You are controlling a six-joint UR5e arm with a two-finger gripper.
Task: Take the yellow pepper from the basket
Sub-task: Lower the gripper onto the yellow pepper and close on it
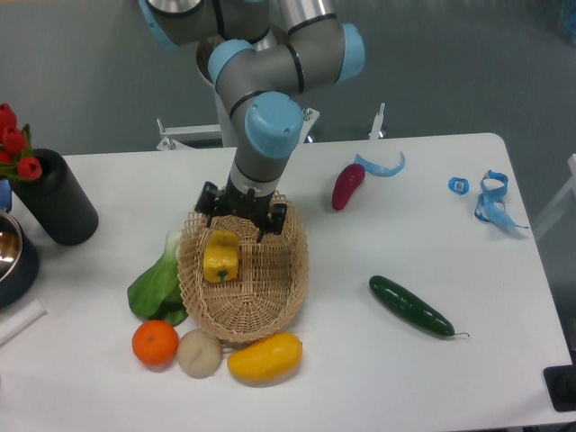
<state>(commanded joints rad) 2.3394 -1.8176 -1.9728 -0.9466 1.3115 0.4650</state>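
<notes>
I should grab the pepper next by its end (223, 239) opposite the green stem with my gripper. Then I can pick the yellow pepper out of the basket (270, 301).
The yellow pepper (220, 256) lies inside the tan wicker basket (270, 301), toward its left back part. My gripper (241, 222) hangs over the basket's back end, just above and slightly right of the pepper. Its dark fingers (209, 200) are spread apart, open and empty. The pepper's top edge sits close under the fingers; I cannot tell whether they touch it.
A leafy green (155, 286), an orange (155, 343), a pale round vegetable (199, 353) and a yellow mango-like fruit (265, 357) lie by the basket's front left. A cucumber (411, 307), a purple-red vegetable (347, 186), blue scraps (490, 200) and a black cylinder (58, 198) stand further off.
</notes>
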